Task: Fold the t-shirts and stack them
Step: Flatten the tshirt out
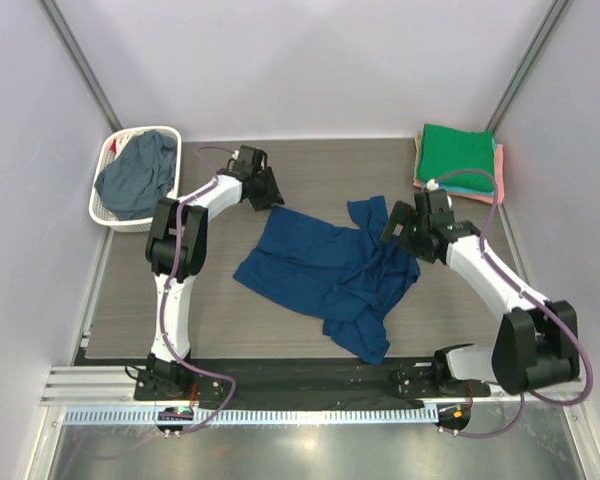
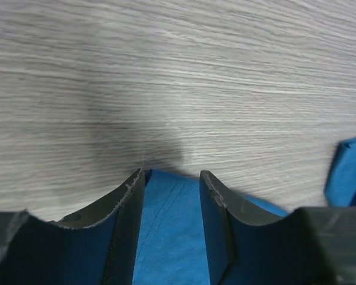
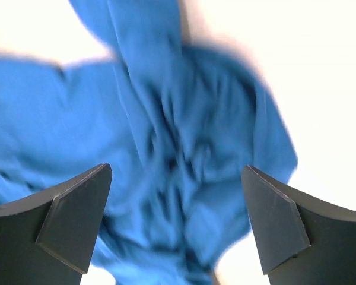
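The blue t-shirt's protruding back flap should be stretched flat for folding, so my right gripper should next grab it by its far-edge corner.
A dark blue t-shirt (image 1: 325,268) lies crumpled and partly spread in the middle of the table. My left gripper (image 1: 271,197) is low at the shirt's back left corner. In the left wrist view it (image 2: 171,173) is closing, with the hem of the blue t-shirt (image 2: 169,231) lying between the fingers. My right gripper (image 1: 394,228) hovers over the shirt's right side. It (image 3: 177,169) is wide open above the bunched, blurred blue t-shirt (image 3: 166,136), holding nothing. A folded green t-shirt (image 1: 458,152) tops a stack at the back right, with coral and teal edges showing beneath it.
A white slotted basket (image 1: 110,205) at the back left holds a slate grey-blue t-shirt (image 1: 137,175). The grey wood-grain tabletop (image 1: 140,310) is walled in by pale panels on three sides. A metal rail (image 1: 280,412) runs along the near edge.
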